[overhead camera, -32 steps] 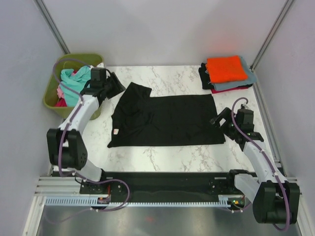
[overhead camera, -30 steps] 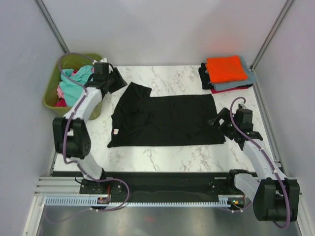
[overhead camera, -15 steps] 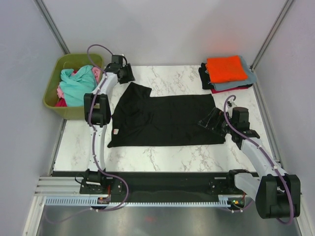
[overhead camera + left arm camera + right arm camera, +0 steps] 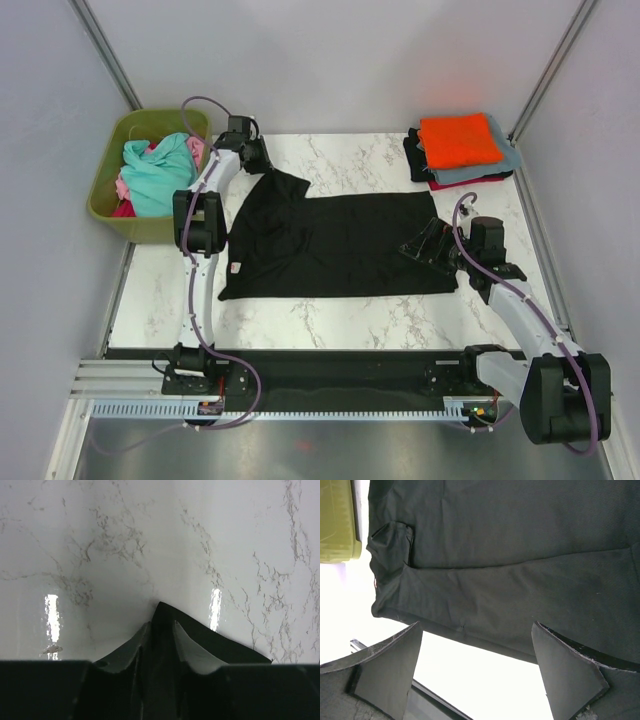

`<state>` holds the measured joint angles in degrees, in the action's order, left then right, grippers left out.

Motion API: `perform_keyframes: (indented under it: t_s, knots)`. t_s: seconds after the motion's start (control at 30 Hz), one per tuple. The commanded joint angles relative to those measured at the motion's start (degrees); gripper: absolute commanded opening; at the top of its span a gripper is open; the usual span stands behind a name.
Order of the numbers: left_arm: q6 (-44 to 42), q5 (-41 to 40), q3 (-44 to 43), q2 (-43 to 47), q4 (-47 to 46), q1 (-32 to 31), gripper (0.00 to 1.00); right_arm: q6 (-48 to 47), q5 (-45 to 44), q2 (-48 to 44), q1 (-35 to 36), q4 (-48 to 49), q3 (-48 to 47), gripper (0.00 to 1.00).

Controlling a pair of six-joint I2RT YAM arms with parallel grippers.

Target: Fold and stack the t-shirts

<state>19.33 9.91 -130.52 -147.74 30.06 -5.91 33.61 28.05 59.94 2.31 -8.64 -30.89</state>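
Observation:
I will next use my right gripper to grab the black t-shirt [image 4: 335, 245] by its far corner [image 4: 429, 197], opposite the left gripper's sleeve corner. Then I will fold the far side of the t-shirt over.
A large black t-shirt [image 4: 335, 245] lies spread flat mid-table, with a small white tag [image 4: 236, 267] near its left edge. My left gripper [image 4: 264, 160] is at the shirt's far-left sleeve corner. In the left wrist view the left gripper [image 4: 162, 639] is shut on a peak of black cloth [image 4: 163, 614]. My right gripper [image 4: 414, 248] is open over the shirt's right edge. In the right wrist view the right gripper [image 4: 477, 672] shows wide-apart fingers [image 4: 390, 665] and the black shirt [image 4: 510, 555] beyond them. A folded stack topped by an orange shirt [image 4: 458, 140] lies at the back right.
An olive-green tub [image 4: 105, 195] stands on the table's back left corner and holds teal [image 4: 160, 170], pink and red shirts. Under the orange shirt are grey-blue [image 4: 505, 160], magenta and black ones. Grey walls close in left, right and behind.
My left arm swung from over the tub to the black shirt's far-left sleeve corner. My right gripper moved left over the shirt's right edge.

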Motion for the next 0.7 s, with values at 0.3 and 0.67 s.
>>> perform_keyframes:
  t_s: [0.3, 0.67]
  knots:
    - [3.34, 5.21, 9.11, 3.57, -6.93, 2.13, 0.02, -3.19, -21.62, 16.85, 7.62, -2.43, -17.13, 0.98]
    - [4.57, 0.90, 42.44, 21.62, -38.31, 2.13, 0.02, -6.97, -40.35, 54.01, 5.78, -9.55, -51.97, 0.80]
